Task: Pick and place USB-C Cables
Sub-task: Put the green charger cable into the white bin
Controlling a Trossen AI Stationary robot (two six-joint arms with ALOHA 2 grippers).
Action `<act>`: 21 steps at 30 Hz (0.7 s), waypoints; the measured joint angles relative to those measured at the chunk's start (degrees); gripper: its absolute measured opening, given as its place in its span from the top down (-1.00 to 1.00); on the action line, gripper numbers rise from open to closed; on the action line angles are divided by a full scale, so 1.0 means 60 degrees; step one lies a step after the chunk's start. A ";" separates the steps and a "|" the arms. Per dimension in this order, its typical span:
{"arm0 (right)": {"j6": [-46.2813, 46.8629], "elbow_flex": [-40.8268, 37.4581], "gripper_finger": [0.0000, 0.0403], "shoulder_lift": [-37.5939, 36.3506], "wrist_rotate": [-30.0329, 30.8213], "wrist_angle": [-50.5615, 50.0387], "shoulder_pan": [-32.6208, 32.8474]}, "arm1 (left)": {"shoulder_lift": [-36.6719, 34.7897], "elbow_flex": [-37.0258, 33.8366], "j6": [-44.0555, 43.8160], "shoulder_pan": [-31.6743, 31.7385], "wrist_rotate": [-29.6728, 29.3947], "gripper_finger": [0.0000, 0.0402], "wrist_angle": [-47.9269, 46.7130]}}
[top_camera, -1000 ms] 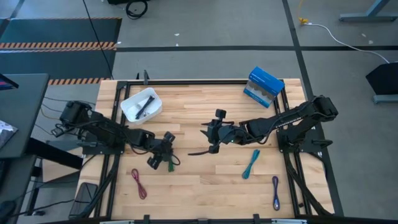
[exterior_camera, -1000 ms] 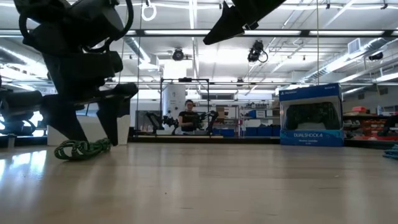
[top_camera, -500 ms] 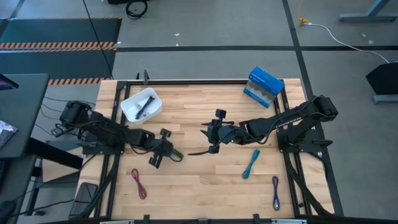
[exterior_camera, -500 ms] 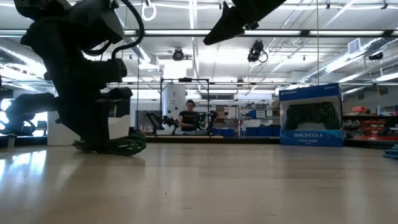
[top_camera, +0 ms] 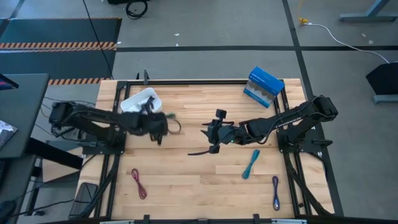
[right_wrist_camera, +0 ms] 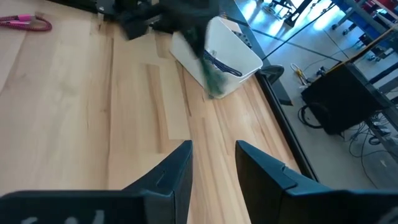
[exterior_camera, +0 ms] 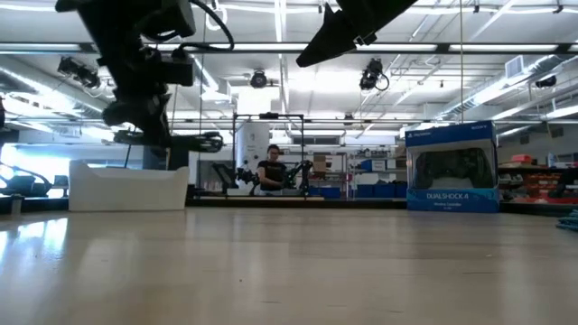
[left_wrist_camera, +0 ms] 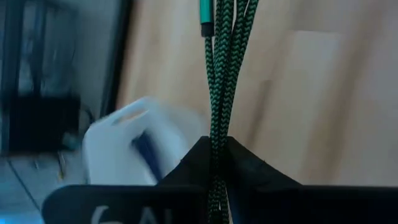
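Observation:
My left gripper is holding the green braided bundle [left_wrist_camera: 225, 81] over wood beside the white tray in the left wrist view, so it needs to keep holding it. It should first move about 12 cm across, over the tray, and only then let go.
My left gripper [top_camera: 158, 124] is up off the table beside the white tray [top_camera: 138, 107], shut on a green braided USB-C cable bundle [left_wrist_camera: 219, 74]. The tray holds a dark cable [left_wrist_camera: 149, 149]. Near the table's middle, my right gripper [right_wrist_camera: 212, 167] hovers open with nothing between its fingers. On the wood lie a teal cable [top_camera: 251, 163], a purple cable [top_camera: 275, 191] and a magenta cable [top_camera: 138, 183]. My left gripper pinches several strands of the green bundle [left_wrist_camera: 217, 134] between its two fingers, which lie across the strands. The rest of the bundle, with a green plug [left_wrist_camera: 206, 18], runs out past the fingertips. It is lifted clear of the table.
A blue and white box [top_camera: 264, 87] stands at the far right corner. A black frame rims the table [top_camera: 186, 81]. Bare wood lies between the two arms and along the near edge between the cables. A person sits far behind the table [exterior_camera: 271, 171].
My left gripper has shut on the green cable where it lay on the table. It has then risen and gone toward the far edge, up to the white tray. The green cable has come up off the wood with it.

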 joint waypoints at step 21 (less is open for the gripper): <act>0.0116 -0.0004 0.37 0.0004 -0.0002 -0.0357 0.0007 | -0.0896 0.0046 -0.0235 0.4913 0.1217 0.83 -0.1230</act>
